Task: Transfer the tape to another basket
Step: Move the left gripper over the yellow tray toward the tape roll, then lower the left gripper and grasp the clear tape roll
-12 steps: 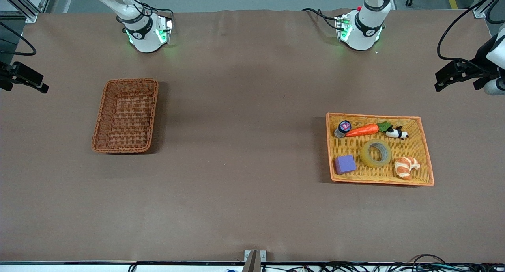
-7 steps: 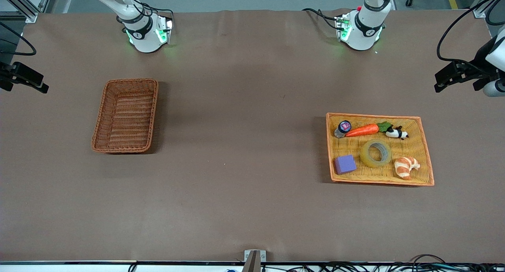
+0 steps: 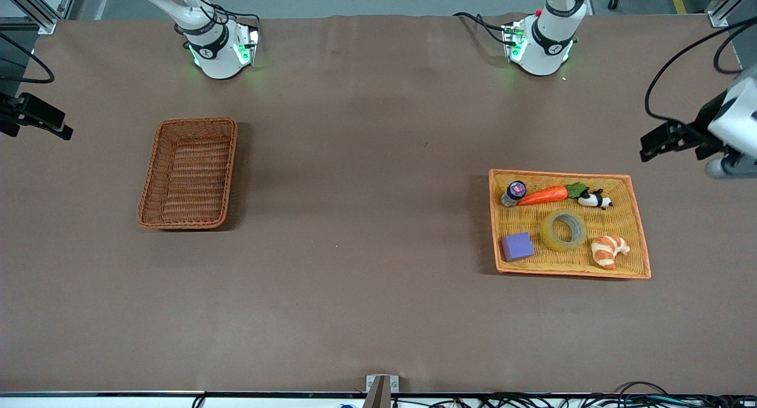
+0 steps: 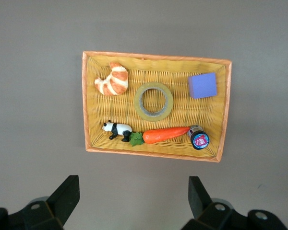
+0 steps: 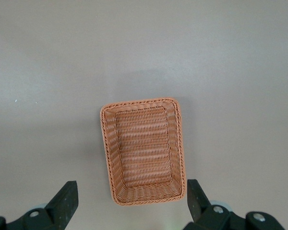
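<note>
I next need to grab the tape by the side of its ring (image 3: 548, 232) with my left gripper, so I can carry it over into the reddish-brown basket (image 3: 188, 172).
The tape (image 3: 550, 233), a yellowish ring with a grey core, lies flat in the middle of the shallow orange-yellow tray (image 3: 628, 219); it also shows in the left wrist view (image 4: 140, 106). The deep reddish-brown basket (image 3: 188, 172) sits empty toward the right arm's end, and shows in the right wrist view (image 5: 143, 148). My left gripper (image 3: 653, 143) is open and empty, high over bare table beside the tray (image 4: 182, 115). My right gripper (image 3: 35, 121) is open and empty, high over the basket.
In the tray around the tape lie a croissant (image 3: 609, 251), a purple cube (image 3: 517, 246), a carrot (image 3: 543, 195), a panda figure (image 3: 594, 200) and a small bottle (image 3: 514, 192). Brown cloth table (image 3: 366, 219) spans between tray and basket.
My left gripper has shifted toward the tray. The right arm, the tape and the other things have not moved.
</note>
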Robot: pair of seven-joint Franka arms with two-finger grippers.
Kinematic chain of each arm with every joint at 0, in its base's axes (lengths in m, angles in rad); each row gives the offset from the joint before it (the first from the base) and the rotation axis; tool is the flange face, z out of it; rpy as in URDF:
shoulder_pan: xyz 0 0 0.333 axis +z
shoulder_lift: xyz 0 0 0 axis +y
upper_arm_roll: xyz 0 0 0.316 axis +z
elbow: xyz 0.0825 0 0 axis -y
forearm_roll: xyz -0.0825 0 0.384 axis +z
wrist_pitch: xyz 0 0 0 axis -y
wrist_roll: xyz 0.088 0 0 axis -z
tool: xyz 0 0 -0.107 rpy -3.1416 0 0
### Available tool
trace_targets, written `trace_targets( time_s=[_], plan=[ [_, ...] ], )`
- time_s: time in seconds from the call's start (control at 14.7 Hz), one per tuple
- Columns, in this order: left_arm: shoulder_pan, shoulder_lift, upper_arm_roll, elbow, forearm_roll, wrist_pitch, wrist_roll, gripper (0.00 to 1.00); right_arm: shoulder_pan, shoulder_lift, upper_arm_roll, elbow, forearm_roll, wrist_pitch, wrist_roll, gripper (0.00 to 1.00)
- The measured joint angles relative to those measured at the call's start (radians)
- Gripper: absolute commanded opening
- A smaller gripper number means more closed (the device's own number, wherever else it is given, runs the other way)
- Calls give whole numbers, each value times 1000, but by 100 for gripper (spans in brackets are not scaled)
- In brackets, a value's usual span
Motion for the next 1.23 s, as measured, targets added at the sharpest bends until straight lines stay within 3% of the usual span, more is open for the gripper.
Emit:
trace_targets(
  time_s=[0.34, 0.82, 1.23],
  plan=[
    [9, 188, 4, -27, 0, 146, -11, 100, 0, 0, 0, 0, 0, 0, 0, 100],
    [35, 268, 8, -359, 0, 569, -20, 97, 0, 0, -1, 0, 0, 0, -8, 100],
    [48, 349, 11, -389, 72, 635, -20, 84, -2, 0, -3, 0, 0, 0, -17, 100]
  ],
)
